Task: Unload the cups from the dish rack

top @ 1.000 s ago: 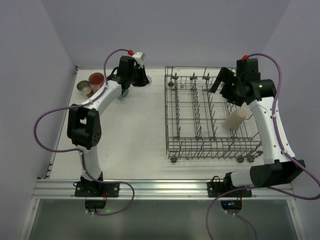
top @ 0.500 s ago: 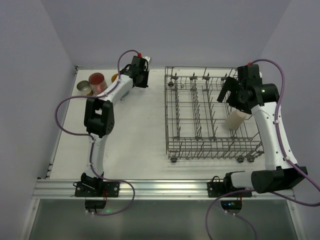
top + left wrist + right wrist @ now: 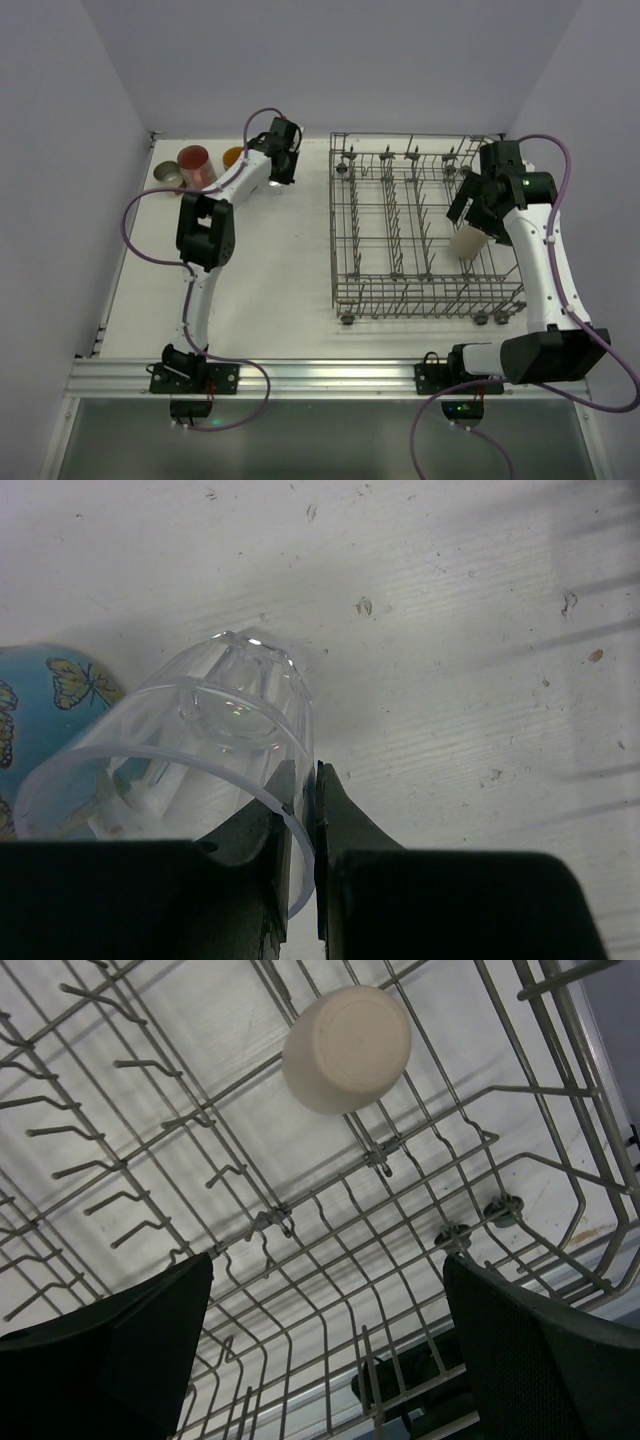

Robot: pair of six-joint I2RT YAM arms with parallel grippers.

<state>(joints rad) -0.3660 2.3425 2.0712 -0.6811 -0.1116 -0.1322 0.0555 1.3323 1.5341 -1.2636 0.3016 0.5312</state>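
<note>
The clear glass tumbler's base is at the flat, open table, so the tumbler would stay beside the blue patterned mug. My left gripper should open now.
My left gripper (image 3: 278,168) is at the back left of the table, shut on the wall of the clear glass tumbler (image 3: 215,730), which stands upright on the table; its fingers (image 3: 340,810) pinch the rim. The blue patterned mug (image 3: 35,705) is just left of it. The pink patterned mug (image 3: 195,162) and a tan cup (image 3: 168,177) stand at the far left. My right gripper (image 3: 468,200) is open above the right side of the dish rack (image 3: 430,300). The plain beige cup (image 3: 468,240) sits base up in the rack, ahead of the open right gripper (image 3: 328,1260).
A small orange thing (image 3: 233,155) sits by the back wall, beside the pink mug. The rack's upright tines (image 3: 140,1065) and wire rim (image 3: 560,1050) surround the beige cup (image 3: 347,1048). Walls close in at the back and both sides.
My left arm's elbow has swung right while its gripper stayed at the back left with the tumbler. My right gripper has moved nearer and lower toward the beige cup.
</note>
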